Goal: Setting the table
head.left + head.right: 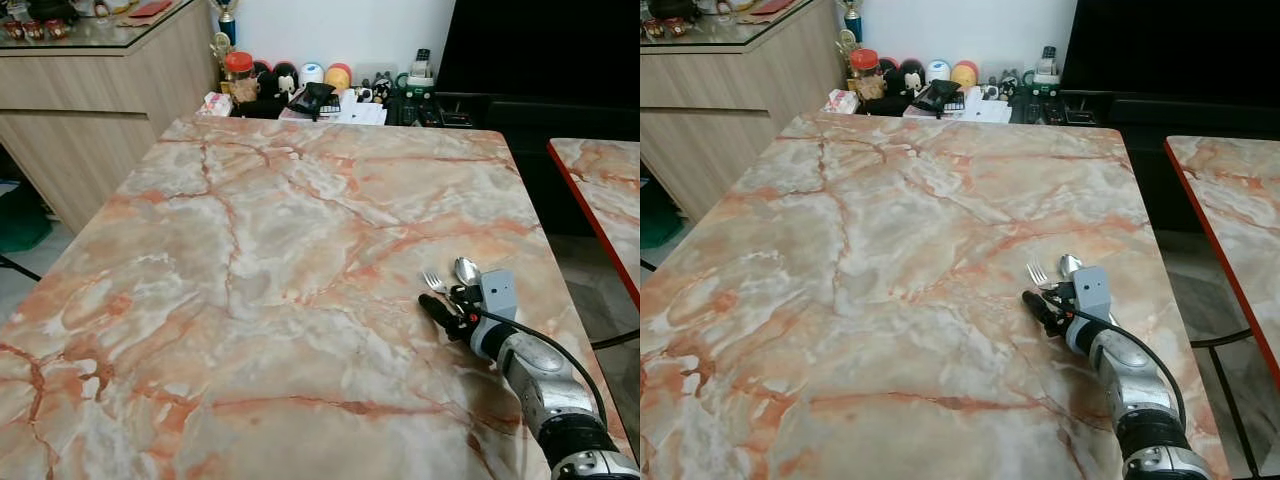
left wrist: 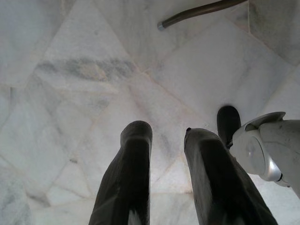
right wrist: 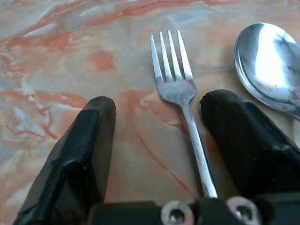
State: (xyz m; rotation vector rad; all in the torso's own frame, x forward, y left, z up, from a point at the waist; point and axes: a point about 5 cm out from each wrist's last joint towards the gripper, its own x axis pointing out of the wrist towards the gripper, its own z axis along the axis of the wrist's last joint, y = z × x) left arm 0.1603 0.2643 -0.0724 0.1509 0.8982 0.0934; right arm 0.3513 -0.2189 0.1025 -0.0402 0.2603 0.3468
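My right gripper grabs the fork's handle just below the tines next, to put the fork (image 3: 171, 70) at its place.
A silver fork (image 3: 171, 70) and a spoon (image 3: 267, 65) lie side by side on the orange-veined marble table (image 1: 250, 250), near its right edge. My right gripper (image 1: 445, 300) rests low on the table just behind them. It is open, and its two black fingers (image 3: 84, 140) straddle the fork's handle without closing on it. The spoon (image 1: 466, 269) lies just outside the far finger, and the fork's tines (image 1: 432, 280) point away from me. My left gripper (image 2: 166, 140) hangs idle over the pale marble floor, its fingers a little apart and holding nothing.
A second marble table with a red edge (image 1: 600, 180) stands to the right across a narrow gap. A wooden cabinet (image 1: 90, 100) is at the far left. Jars, toys and clutter (image 1: 300, 90) crowd the shelf beyond the table's far end, next to a dark screen (image 1: 540, 50).
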